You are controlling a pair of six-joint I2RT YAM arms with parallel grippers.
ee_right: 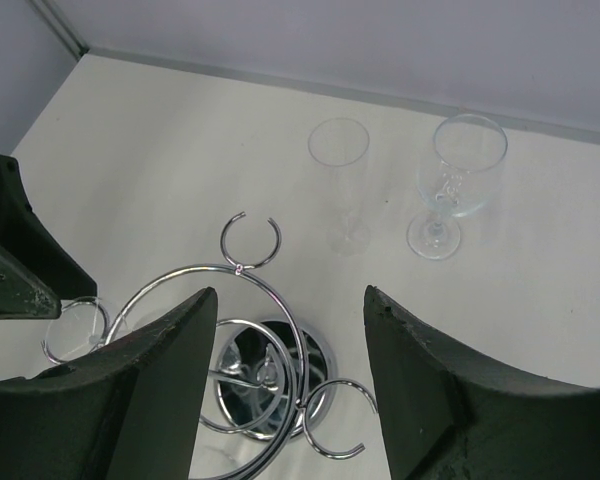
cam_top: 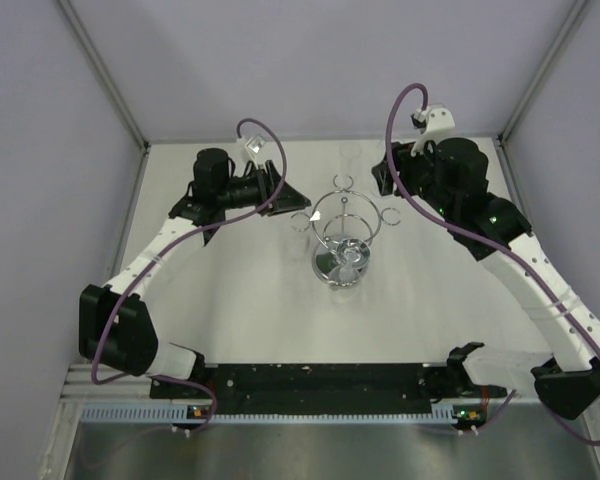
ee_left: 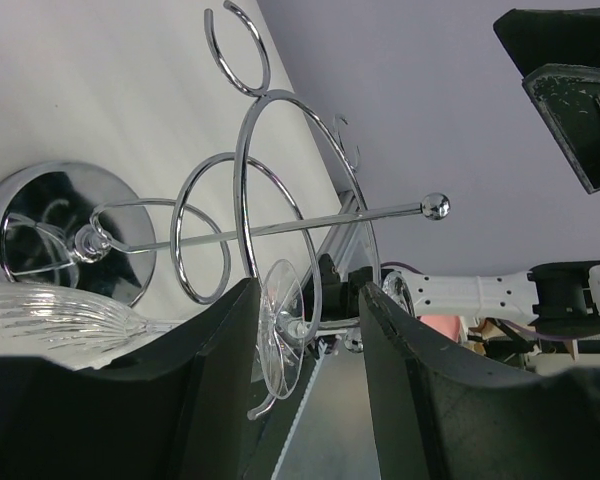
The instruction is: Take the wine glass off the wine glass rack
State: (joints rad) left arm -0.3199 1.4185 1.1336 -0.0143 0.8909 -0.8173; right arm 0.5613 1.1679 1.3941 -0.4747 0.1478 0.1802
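I can see a gap between the glass's foot (ee_left: 280, 330) and one open finger. The glass would therefore stay in its loop if I lifted my left gripper now.
The wine glass rack (cam_top: 342, 236), chrome wire on a round mirrored base, stands mid-table. A clear wine glass (cam_top: 298, 222) hangs upside down from its left ring loop. In the left wrist view the glass's foot (ee_left: 280, 330) sits between the fingers of my left gripper (ee_left: 308, 290), close to the left finger (ee_left: 215, 360) and apart from the right one. Its bowl (ee_left: 50, 315) shows at the lower left. The left gripper is open. My right gripper (ee_right: 290, 292) hovers open above the rack's hoop (ee_right: 280, 300) and holds nothing.
Two other glasses stand on the table behind the rack: a slim flute (ee_right: 338, 150) and a round-bowled wine glass (ee_right: 458, 170). The enclosure's walls close in the back and sides. The rack's empty ring loops (ee_right: 250, 240) stick out around the hoop.
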